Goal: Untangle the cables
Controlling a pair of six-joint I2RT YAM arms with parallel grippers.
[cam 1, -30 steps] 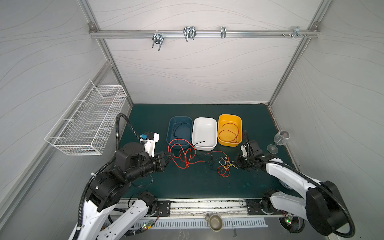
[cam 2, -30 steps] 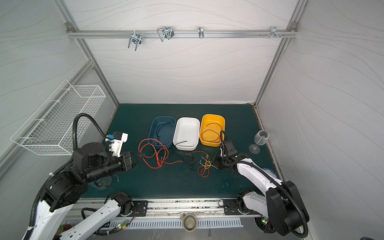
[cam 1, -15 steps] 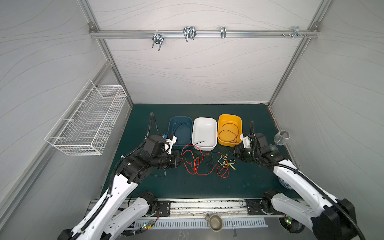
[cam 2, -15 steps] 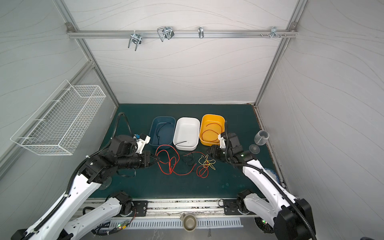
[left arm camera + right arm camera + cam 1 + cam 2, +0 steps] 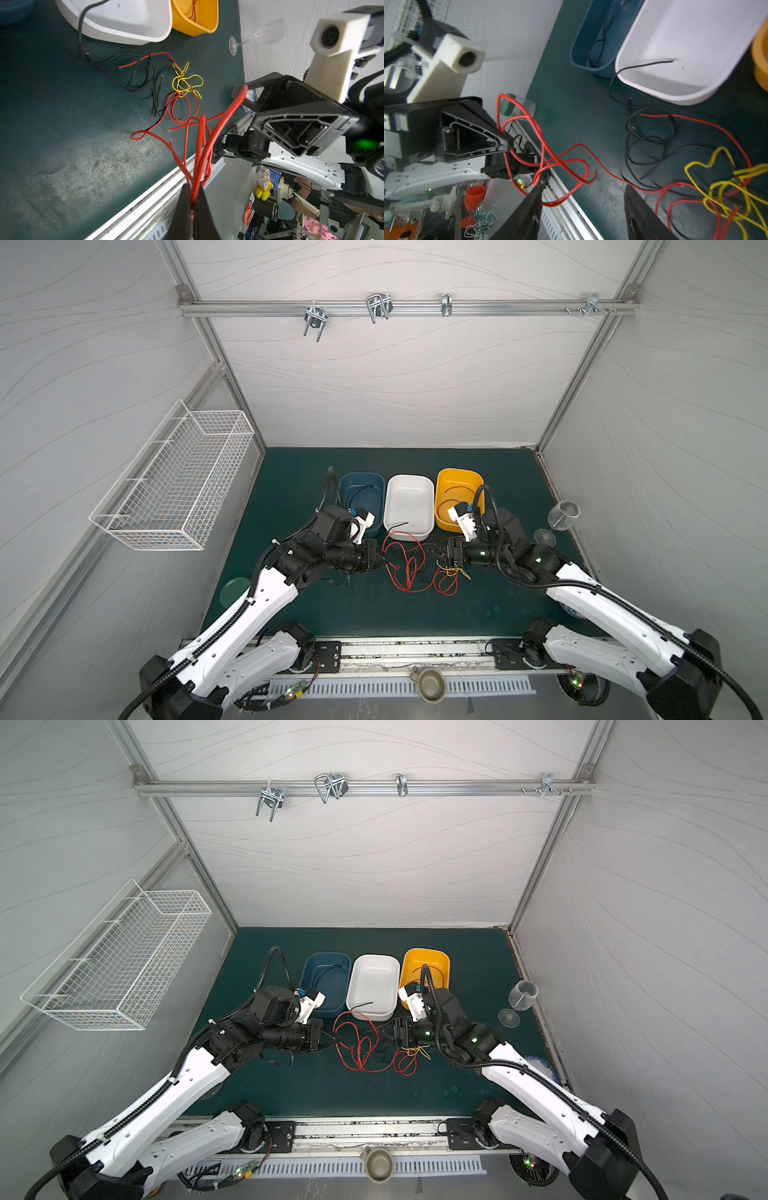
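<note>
I need to move my right gripper about 4 cm toward the red loop held by my left gripper before I close it on the loop, because the loop's end (image 5: 395,566) (image 5: 588,180) is beyond my fingers, over the green mat.
The cables (image 5: 409,568) lie tangled on the green mat in front of three bins: red loops, black strands (image 5: 135,72) and a yellow knot (image 5: 455,571) to the right. My left gripper (image 5: 384,558) is shut on a bundle of red cables (image 5: 199,145), lifted off the mat in the left wrist view. My right gripper (image 5: 436,553) faces it from the right, open. In the right wrist view a red loop (image 5: 550,162) hangs beyond its fingers (image 5: 537,197), with nothing clamped between them. One black cable end rests in the white bin (image 5: 409,502).
The blue bin (image 5: 361,477) holds a black cable and the yellow bin (image 5: 459,475) a red one. A wine glass (image 5: 561,516) leans by the right wall. A clear cup with a green lid (image 5: 235,591) sits at the mat's left edge. A wire basket (image 5: 178,481) hangs on the left wall.
Both arms have swung in towards the middle. The left gripper carried the red cables rightwards. The right gripper, shut a second ago, has opened.
</note>
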